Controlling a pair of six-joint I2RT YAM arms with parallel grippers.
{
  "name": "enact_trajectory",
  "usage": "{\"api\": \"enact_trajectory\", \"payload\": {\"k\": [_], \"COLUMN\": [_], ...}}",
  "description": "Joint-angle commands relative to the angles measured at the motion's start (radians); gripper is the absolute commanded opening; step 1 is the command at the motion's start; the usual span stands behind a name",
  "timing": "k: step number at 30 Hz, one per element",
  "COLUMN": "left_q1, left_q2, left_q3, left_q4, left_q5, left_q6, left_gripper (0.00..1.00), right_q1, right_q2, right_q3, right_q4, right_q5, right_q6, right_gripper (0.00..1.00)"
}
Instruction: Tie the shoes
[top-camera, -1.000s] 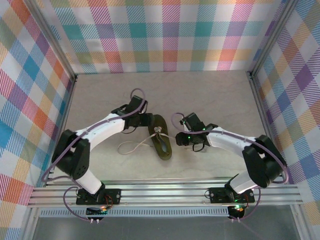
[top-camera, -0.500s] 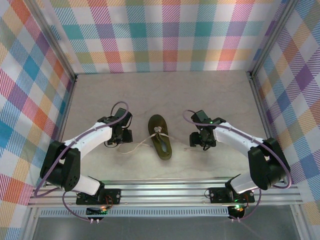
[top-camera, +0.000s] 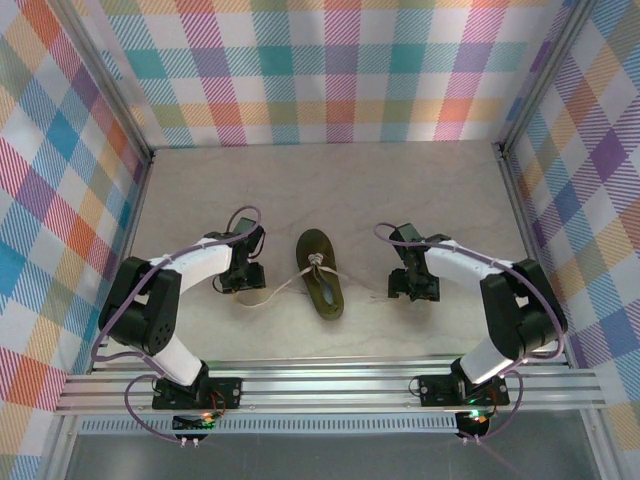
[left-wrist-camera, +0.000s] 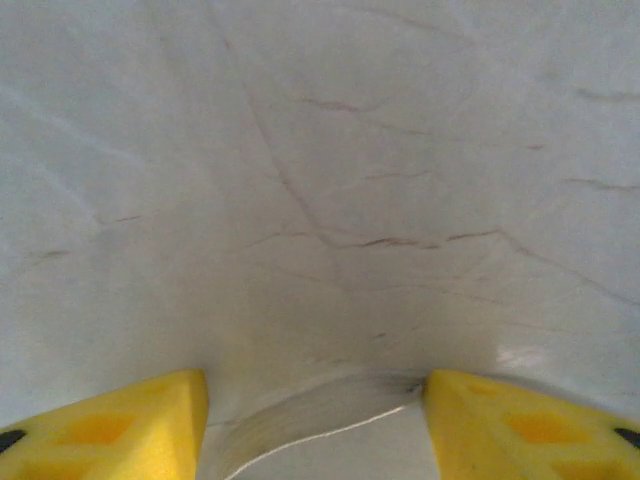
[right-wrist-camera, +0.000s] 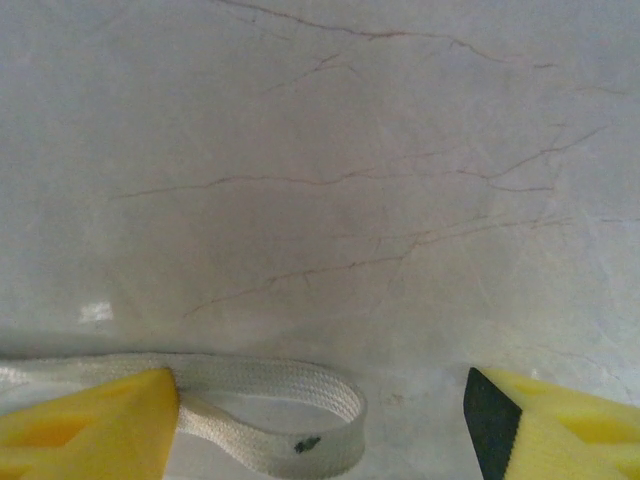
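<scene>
My right gripper should next grab the lace by its folded loop, away from the shoe. That leaves length to cross and tie.
The dark olive-green shoe lies mid-table, toe toward the back wall. Its cream-white laces trail out to both sides. My left gripper is down at the table left of the shoe, over the left lace. In the left wrist view the yellow fingers stand apart, and a strip of lace lies on the table between them. My right gripper is low on the shoe's right. Its fingers are spread wide, with a folded loop of lace on the table beside the left one.
The pale marbled tabletop is walled by plaid panels at the back and on both sides. An aluminium rail carrying both arm bases runs along the near edge.
Both arms drew outward from the shoe and dropped to the table over the lace ends. The right jaws spread wider. The left jaws have begun to narrow.
</scene>
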Motion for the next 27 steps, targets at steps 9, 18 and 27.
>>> {"api": "enact_trajectory", "payload": {"k": [9,18,27], "left_q1": [0.009,-0.012,-0.218], "left_q2": [-0.123,-0.155,0.125], "left_q3": [0.083,0.445,0.818], "left_q4": [-0.113,-0.197,-0.064], "left_q5": [0.0,0.018,0.135], "left_q6": [0.088,0.186,0.176], "left_gripper": [0.0,0.0,0.0], "right_q1": [-0.005,-0.005,0.0], "right_q2": [0.051,-0.088,-0.261], "right_q3": [0.005,-0.019,-0.012], "right_q4": [0.074,0.133,0.085], "right_q5": [-0.065,-0.08,-0.061], "right_q6": [-0.018,-0.056,-0.075], "right_gripper": [0.29,0.0,0.0]}}
